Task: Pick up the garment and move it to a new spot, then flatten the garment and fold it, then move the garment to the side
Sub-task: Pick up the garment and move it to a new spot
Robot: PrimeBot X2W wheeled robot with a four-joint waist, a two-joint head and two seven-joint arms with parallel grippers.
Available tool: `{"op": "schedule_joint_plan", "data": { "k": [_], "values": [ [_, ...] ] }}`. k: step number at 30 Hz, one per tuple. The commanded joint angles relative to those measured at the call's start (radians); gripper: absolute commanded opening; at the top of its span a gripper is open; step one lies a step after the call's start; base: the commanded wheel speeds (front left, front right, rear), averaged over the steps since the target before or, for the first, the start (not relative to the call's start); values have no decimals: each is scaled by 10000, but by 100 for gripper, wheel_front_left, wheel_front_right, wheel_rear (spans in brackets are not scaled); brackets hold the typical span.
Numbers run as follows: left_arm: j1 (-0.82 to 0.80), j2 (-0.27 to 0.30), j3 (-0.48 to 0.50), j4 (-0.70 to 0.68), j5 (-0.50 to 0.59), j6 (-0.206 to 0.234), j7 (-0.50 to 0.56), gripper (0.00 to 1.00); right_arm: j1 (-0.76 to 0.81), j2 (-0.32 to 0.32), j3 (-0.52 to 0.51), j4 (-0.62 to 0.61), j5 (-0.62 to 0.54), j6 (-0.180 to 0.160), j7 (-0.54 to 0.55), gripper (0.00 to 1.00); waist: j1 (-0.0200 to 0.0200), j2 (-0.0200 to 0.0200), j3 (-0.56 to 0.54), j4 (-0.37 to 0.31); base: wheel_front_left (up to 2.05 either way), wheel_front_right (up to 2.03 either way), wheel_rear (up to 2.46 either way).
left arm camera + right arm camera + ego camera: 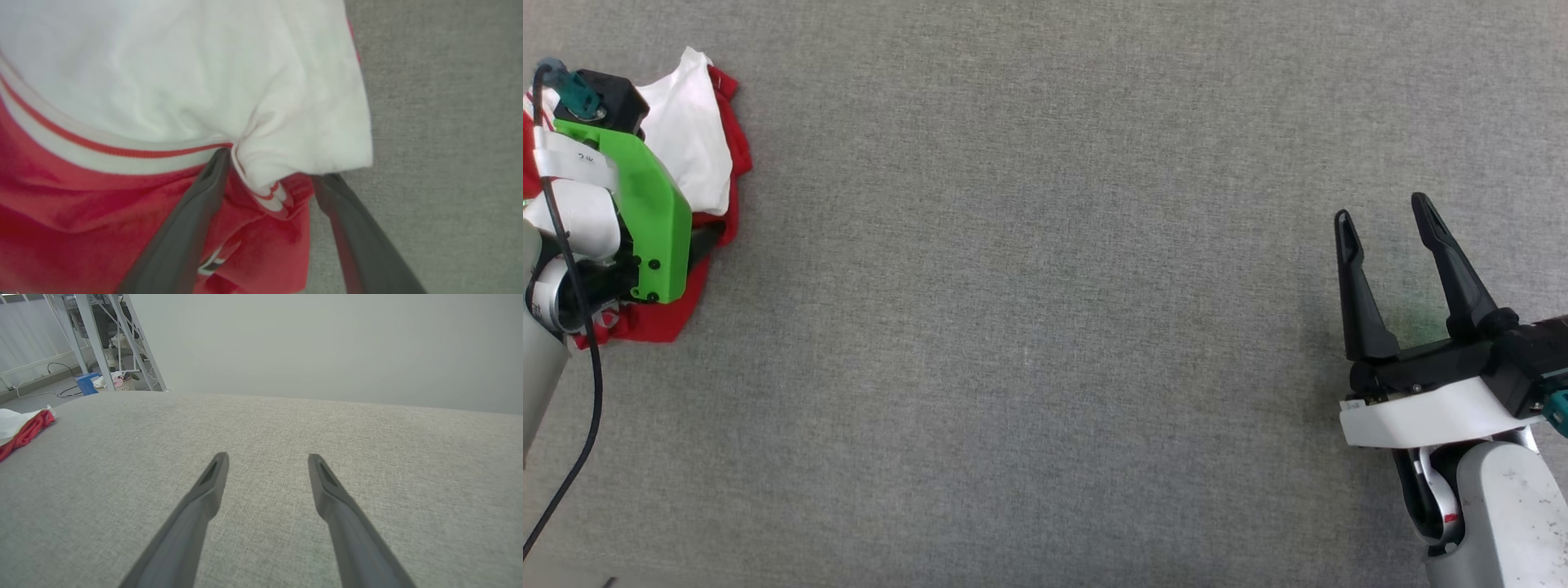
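I should next pinch the garment with my left gripper by that bunched fold point(268, 190), where the white sleeve and striped trim bunch up, because the red cloth point(112, 201) lies slack.
The garment point(694, 139) lies crumpled at the far left of the grey cloth-covered table point(1045, 327), red with a white sleeve on top. My left arm, with its green bracket point(654, 220), hangs over it and hides part of it. In the left wrist view my left gripper point(274, 169) is open, its two fingers astride a bunched fold of white sleeve and striped trim of the garment point(163, 81), not pinching it. My right gripper point(1380, 208) stands open at the lower right, well away, with nothing between its fingers point(267, 458). The garment point(20, 430) shows far off to its left.
Wide bare grey surface stretches between the two arms. A black cable point(592, 367) trails from the left arm. Past the table's far edge stand white metal frame legs point(94, 339), a blue box point(86, 384) and a basket point(118, 381) on the floor.
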Motion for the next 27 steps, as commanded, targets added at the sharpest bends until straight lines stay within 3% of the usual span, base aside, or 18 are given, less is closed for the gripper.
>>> {"op": "schedule_joint_plan", "data": {
  "k": [1, 7, 8, 15, 21, 27],
  "values": [
    [194, -212, -357, 308, -33, -28, 140, 100, -193, -26, 12, -3, -38, -7, -47, 100, 0, -1, 78, -61, 0, 0, 0],
    [5, -431, -766, 899, -201, -28, -143, 100, -244, -27, -32, 63, -46, -7, -47, 100, 0, -1, 32, -32, 0, 0, 0],
    [-66, -416, -837, 933, -196, -28, -248, 0, -227, -16, -50, 82, -45, -7, -47, 100, 0, -1, -36, -8, 0, 0, 0],
    [-579, -178, -1107, 551, -148, -28, -1431, 0, -42, 127, -54, 236, 37, -7, -47, 100, 0, -1, -748, 183, 0, 0, 0],
    [-1155, 267, -1392, -600, 153, -29, -2690, 0, 184, 296, -73, 380, 119, -7, -47, 100, 0, -1, -1455, 293, 0, 0, 0],
    [-1584, 315, -1795, -1724, 625, -29, -3487, 0, 423, 452, -116, 481, 209, -7, -47, 100, 0, -1, -2007, 154, 0, 0, 0]
  ]
}}
